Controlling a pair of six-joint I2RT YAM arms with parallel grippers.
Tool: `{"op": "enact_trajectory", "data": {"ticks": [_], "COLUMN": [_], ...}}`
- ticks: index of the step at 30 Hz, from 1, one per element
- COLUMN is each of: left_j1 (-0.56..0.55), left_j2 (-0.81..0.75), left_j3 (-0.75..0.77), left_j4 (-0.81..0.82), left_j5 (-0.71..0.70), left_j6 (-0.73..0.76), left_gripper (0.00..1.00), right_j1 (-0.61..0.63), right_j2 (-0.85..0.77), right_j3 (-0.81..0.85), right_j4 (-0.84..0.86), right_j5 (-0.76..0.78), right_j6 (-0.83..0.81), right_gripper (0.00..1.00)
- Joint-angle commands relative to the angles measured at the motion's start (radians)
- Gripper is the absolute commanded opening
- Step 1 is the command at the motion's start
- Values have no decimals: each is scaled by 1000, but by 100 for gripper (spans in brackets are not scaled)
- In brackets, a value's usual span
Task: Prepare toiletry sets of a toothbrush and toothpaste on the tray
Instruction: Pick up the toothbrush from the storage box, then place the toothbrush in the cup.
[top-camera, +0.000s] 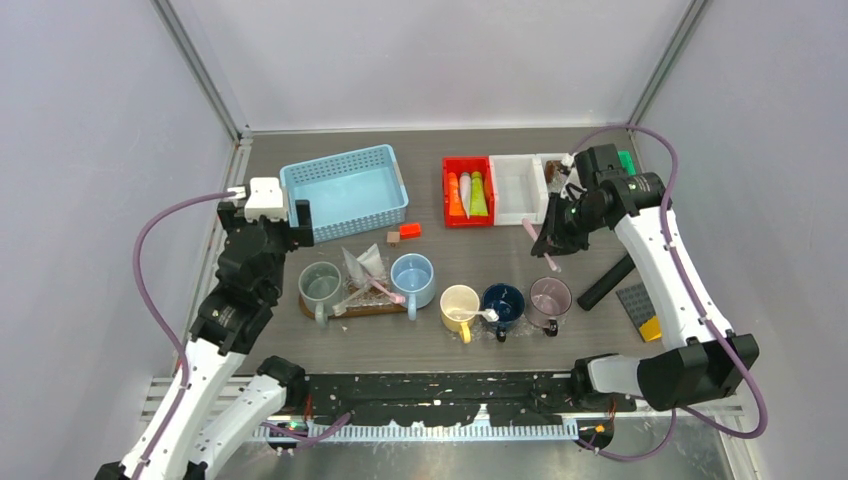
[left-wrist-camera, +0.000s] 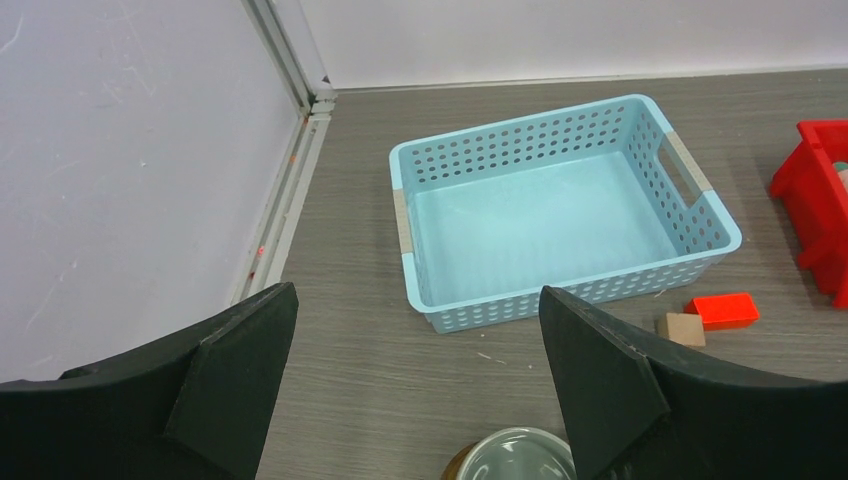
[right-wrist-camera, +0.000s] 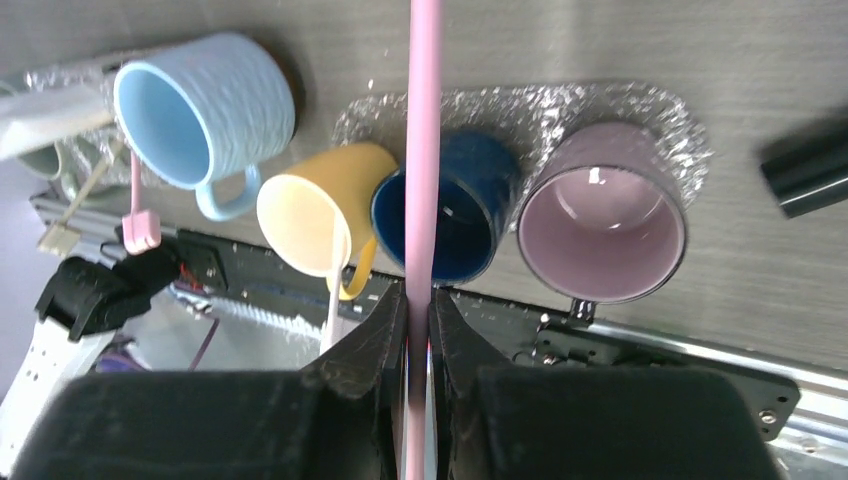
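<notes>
The pink toothbrush hangs short of the navy mug's opening, so if I opened now, the toothbrush would fall onto the table. My right gripper needs to move the toothbrush about 9 cm back toward my base and about 8 cm down first, then let go of it in the mug.
Five mugs stand in a row: grey-green (top-camera: 320, 283), light blue (top-camera: 412, 278), cream-yellow (top-camera: 460, 305), navy (top-camera: 502, 303) and mauve (top-camera: 549, 297). The first two stand on a brown tray (top-camera: 370, 310). A pink toothbrush (top-camera: 385, 290) leans at the light blue mug, and a white one (right-wrist-camera: 330, 290) is in the yellow mug. Toothpaste tubes (top-camera: 467, 193) lie in a red bin (top-camera: 447, 190). My right gripper (right-wrist-camera: 420, 300) is shut on a pink toothbrush (right-wrist-camera: 424, 150), held in the air behind the navy and mauve mugs (right-wrist-camera: 603, 215). My left gripper (left-wrist-camera: 415, 295) is open and empty above the grey-green mug (left-wrist-camera: 520, 455).
A light blue perforated basket (top-camera: 300, 180) sits at the back left, also in the left wrist view (left-wrist-camera: 700, 200). A white bin (top-camera: 500, 190) stands beside the red one. A red block (top-camera: 410, 230) and a tan block (top-camera: 393, 237) lie near the basket. A black bar (top-camera: 605, 283) and a dark plate (top-camera: 636, 300) lie at the right.
</notes>
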Motion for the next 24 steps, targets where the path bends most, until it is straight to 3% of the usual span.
{"op": "enact_trajectory", "data": {"ticks": [1, 24], "left_j1": [8, 38], "left_j2": [19, 57], "left_j3": [-6, -11], "left_j4": [60, 58], "left_j5": [11, 19], "left_j6": [0, 3], "left_gripper": [94, 93], "right_j1": [32, 150], "right_j2": [-51, -55], "right_j3": [-38, -247], "right_j4": [-64, -178], "right_j5": [-131, -218], "right_j6": [-9, -18], "right_gripper": [1, 2]}}
